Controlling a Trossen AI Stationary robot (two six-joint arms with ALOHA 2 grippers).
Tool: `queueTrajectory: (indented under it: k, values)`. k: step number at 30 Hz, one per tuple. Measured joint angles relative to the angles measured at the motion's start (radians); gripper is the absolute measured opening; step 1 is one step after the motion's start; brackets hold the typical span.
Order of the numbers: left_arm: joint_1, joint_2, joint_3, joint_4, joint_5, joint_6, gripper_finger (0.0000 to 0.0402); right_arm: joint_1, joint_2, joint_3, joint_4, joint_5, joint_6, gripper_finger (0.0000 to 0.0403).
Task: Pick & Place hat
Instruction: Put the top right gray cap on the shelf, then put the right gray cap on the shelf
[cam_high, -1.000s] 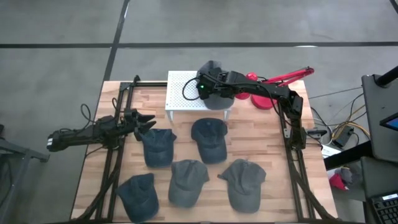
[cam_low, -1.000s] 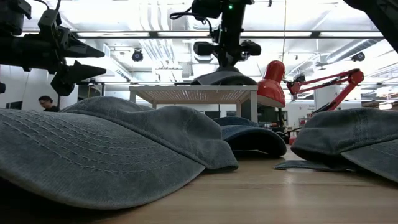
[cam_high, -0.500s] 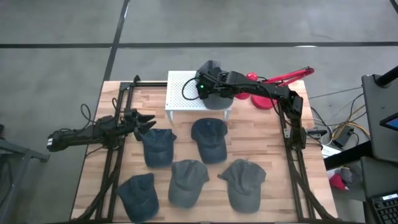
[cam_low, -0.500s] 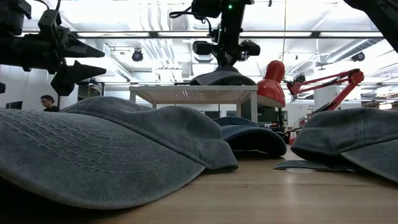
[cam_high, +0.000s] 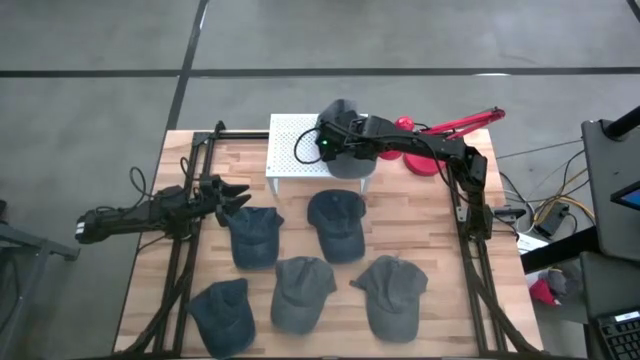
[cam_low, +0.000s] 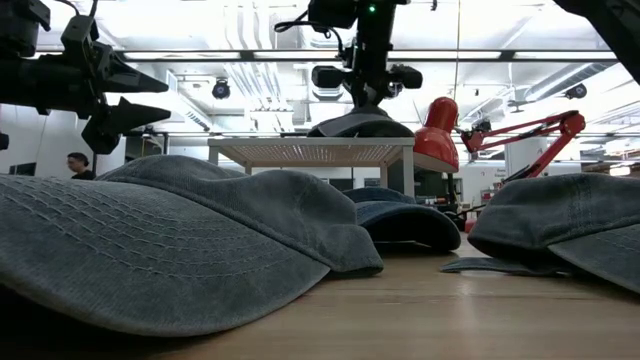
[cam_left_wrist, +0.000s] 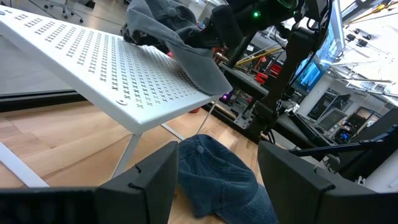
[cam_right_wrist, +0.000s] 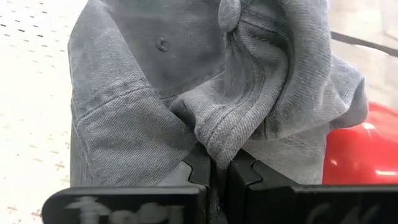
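I can open my right gripper now and the hat would stay there, because the lower part of the grey hat is on the white stand with holes.
A grey-blue hat (cam_high: 342, 108) lies on the white perforated stand (cam_high: 290, 150), at its right end; in the left wrist view the hat's (cam_left_wrist: 168, 31) brim (cam_left_wrist: 202, 71) reaches over the stand's (cam_left_wrist: 93, 68) edge. My right gripper (cam_right_wrist: 219, 165) stands over the hat (cam_right_wrist: 186, 74), shut on it, and shows in the low view (cam_low: 364, 100) above the stand (cam_low: 310, 150). My left gripper (cam_high: 240, 195) waits open over the table's left side, above the hats lying there. My right gripper pinches a bunched fold of the hat's crown (cam_right_wrist: 214, 143) between its two fingers, a little way from the top button (cam_right_wrist: 229, 12). The fingers come from above, pointing down. The hat (cam_low: 360, 125) rests on the stand's top, not lifted clear.
Several more grey-blue hats lie on the wooden table in front of the stand, among them one (cam_high: 337, 222) and another (cam_high: 255, 235). A red desk lamp (cam_high: 420, 155) stands right of the stand. Dark rails (cam_high: 180, 260) run along the table's left and right sides.
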Motion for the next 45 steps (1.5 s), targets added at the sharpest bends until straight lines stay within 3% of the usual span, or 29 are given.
queueTrajectory:
  k: [8, 21, 32, 45]
  values:
    - [0.0, 0.0, 0.0, 0.0, 0.0, 0.0, 0.0223, 0.0, 0.0, 0.0, -0.014, 0.001, 0.033, 0.0038]
    - [0.0, 0.0, 0.0, 0.0, 0.0, 0.0, 0.0223, 0.005, -0.002, 0.0, -0.014, 0.008, 0.042, 0.0193]
    - [0.0, 0.0, 0.0, 0.0, 0.0, 0.0, 0.0223, 0.032, -0.081, 0.0, -0.026, 0.018, 0.043, 0.0286]
    - [0.0, 0.0, 0.0, -0.008, 0.0, 0.0, 0.0223, 0.109, -0.12, 0.0, -0.082, -0.163, -0.037, 0.0331]
